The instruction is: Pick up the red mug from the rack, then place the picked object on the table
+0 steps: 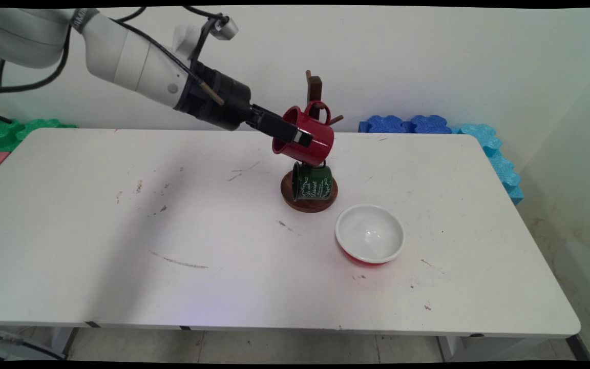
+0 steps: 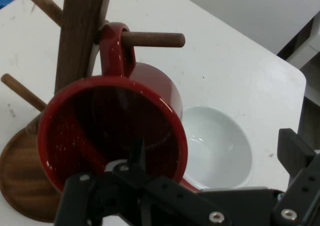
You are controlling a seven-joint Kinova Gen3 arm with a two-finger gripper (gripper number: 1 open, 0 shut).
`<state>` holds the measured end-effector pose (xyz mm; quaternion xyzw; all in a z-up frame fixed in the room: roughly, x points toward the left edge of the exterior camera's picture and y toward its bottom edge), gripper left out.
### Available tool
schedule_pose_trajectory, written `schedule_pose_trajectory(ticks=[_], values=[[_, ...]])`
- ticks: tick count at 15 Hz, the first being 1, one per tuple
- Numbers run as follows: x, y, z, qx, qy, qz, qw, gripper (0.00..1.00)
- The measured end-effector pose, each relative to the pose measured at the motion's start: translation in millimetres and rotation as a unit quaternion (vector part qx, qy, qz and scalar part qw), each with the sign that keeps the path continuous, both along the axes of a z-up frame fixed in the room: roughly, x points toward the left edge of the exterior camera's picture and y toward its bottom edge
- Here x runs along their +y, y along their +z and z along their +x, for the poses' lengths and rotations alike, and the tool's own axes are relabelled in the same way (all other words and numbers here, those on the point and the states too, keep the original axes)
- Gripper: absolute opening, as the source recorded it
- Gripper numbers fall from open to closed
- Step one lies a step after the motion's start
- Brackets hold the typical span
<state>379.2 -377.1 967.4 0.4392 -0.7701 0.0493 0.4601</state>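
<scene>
The red mug's handle [image 1: 319, 105] has to stay free to slip off the wooden peg, so my gripper will grab the mug by its rim [image 1: 274, 144] next.
A red mug [image 1: 315, 136] [image 2: 115, 131] hangs tilted on a wooden mug tree [image 1: 315, 87] [image 2: 80, 36], its handle looped over a peg [image 2: 150, 38]. My gripper [image 1: 300, 137] [image 2: 215, 153] is at the mug's mouth and open. One finger reaches inside the rim; the other stands well clear of the mug's outer wall. A dark green mug [image 1: 313, 183] with white lettering hangs lower on the tree, just above its round wooden base [image 1: 308, 204] [image 2: 20, 186].
A white bowl [image 1: 370, 233] [image 2: 220, 146] with a red outside stands on the white table [image 1: 121, 230], right of and nearer than the tree. Blue foam tiles [image 1: 407, 124] lie behind the table's far right, and green ones [image 1: 13, 130] at the far left.
</scene>
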Motion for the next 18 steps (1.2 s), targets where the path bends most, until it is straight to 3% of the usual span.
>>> schedule_pose_trajectory(ticks=[4, 5, 18], values=[[-5, -4, -4, -0.004, 0.001, 0.0, 1.0, 1.0], [-6, -5, -5, -0.005, 0.002, 0.0, 1.0, 0.0], [-15, -14, -9, -0.016, 0.005, -0.007, 0.9998, 0.0]])
